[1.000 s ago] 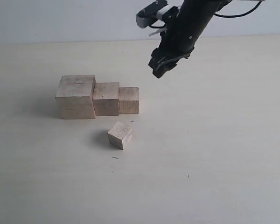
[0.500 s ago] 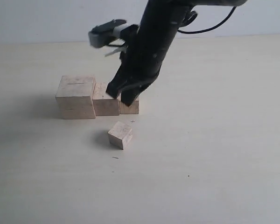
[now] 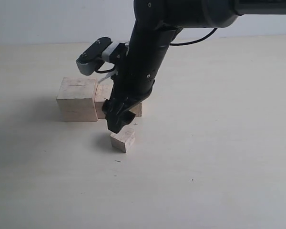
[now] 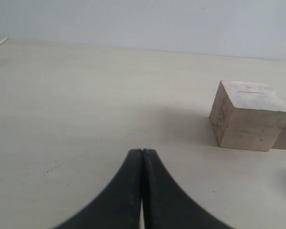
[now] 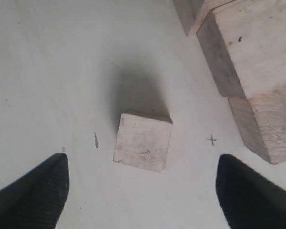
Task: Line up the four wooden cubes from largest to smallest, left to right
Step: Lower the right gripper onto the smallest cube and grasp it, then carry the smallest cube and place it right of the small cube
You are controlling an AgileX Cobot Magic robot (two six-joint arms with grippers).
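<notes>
The robot's right gripper should grab the smallest cube [image 5: 142,142] by its opposite sides next. Placing it at the right end after that will finish the row [image 5: 250,67] from largest to smallest.
Three of the wooden cubes stand in a row at the left: the largest cube [image 3: 77,99] with a thin crack on top, the second cube [image 3: 101,98] and the third cube [image 3: 136,109], both partly hidden by my right arm. The smallest cube [image 3: 124,139] lies apart in front of the row, turned at an angle. My right gripper [image 3: 118,123] hangs open just above it. From the wrist, the smallest cube [image 5: 143,141] sits between the spread fingers of my right gripper [image 5: 142,162], untouched. My left gripper [image 4: 142,151] is shut and empty, with the largest cube [image 4: 248,114] some way ahead.
The pale tabletop [image 3: 219,152] stretches bare to the right and front of the cubes. Small pen marks lie by the smallest cube, including a cross [image 5: 212,140] next to the row's end cube [image 5: 269,129]. A grey wall runs behind the table.
My right arm has swung forward and to the left, from behind and right of the row, over the cubes, to just above the smallest cube. The cubes have not moved.
</notes>
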